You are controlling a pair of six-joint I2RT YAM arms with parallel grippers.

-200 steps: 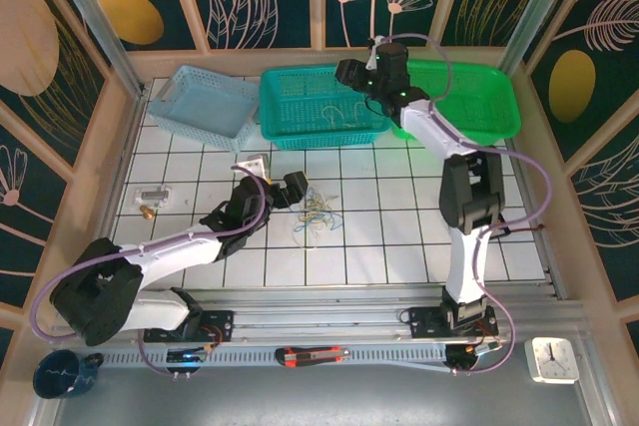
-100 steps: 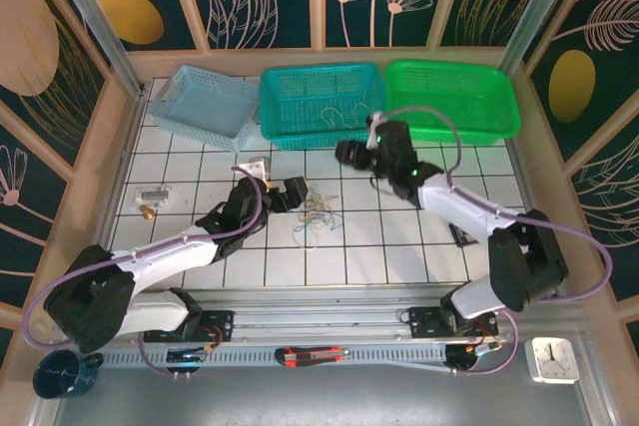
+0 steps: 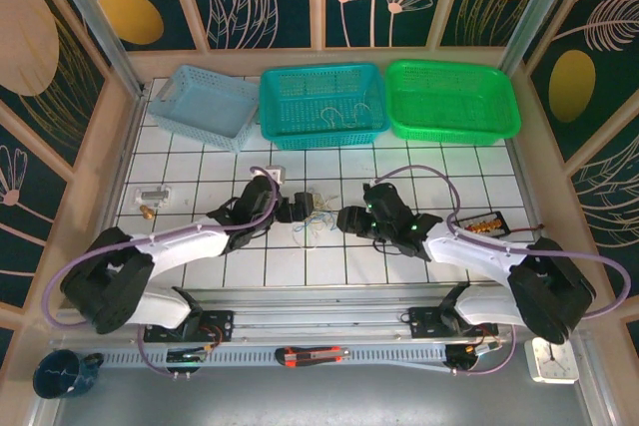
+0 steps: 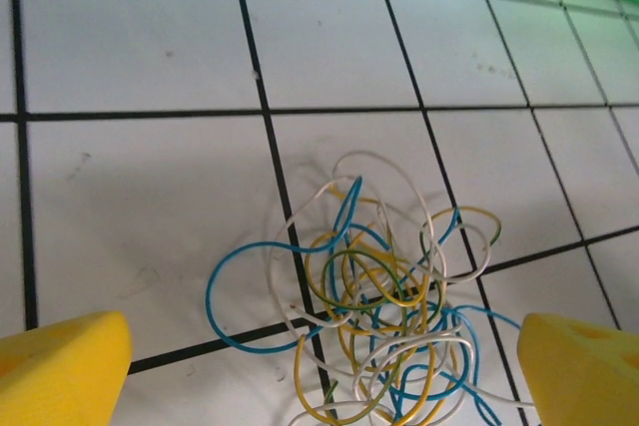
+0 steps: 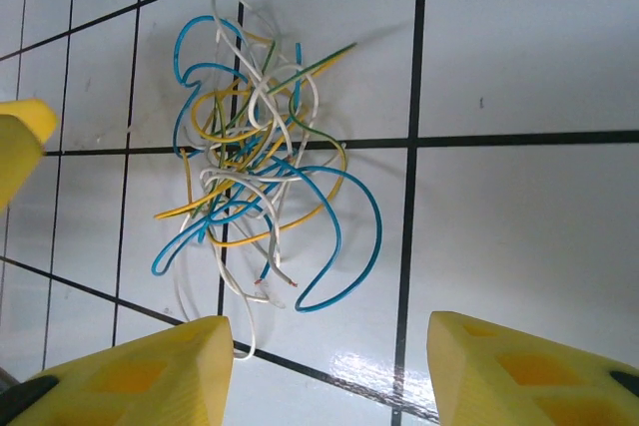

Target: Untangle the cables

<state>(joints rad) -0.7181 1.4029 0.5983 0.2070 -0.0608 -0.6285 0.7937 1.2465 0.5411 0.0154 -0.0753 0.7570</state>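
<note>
The right gripper grabs the blue cable's loop sticking out nearest it next, to draw the cable from the tangle.
The cables (image 3: pixel 315 216) lie on the white tiled table as a small tangle of blue, yellow and whitish wires. My left gripper (image 3: pixel 297 209) sits just left of the tangle and my right gripper (image 3: pixel 347 218) just right of it. In the left wrist view the cables (image 4: pixel 384 316) lie between the spread yellow fingertips of the left gripper (image 4: pixel 324 376), which is open and touches none of them. The right wrist view has the cables (image 5: pixel 250 162) ahead of the open right gripper (image 5: pixel 329 366), a blue loop nearest it. Nothing is held.
Three baskets line the far edge: light blue (image 3: pixel 200 127), teal (image 3: pixel 319 137) with a few wires inside, and green (image 3: pixel 451 133). Small metal parts (image 3: pixel 152 194) lie at the left, a small object (image 3: pixel 486 223) at the right, and a box cutter (image 3: pixel 312 354) on the front rail.
My right arm has swung down from over the teal basket to the table just right of the tangle. The left gripper has edged closer to the cables.
</note>
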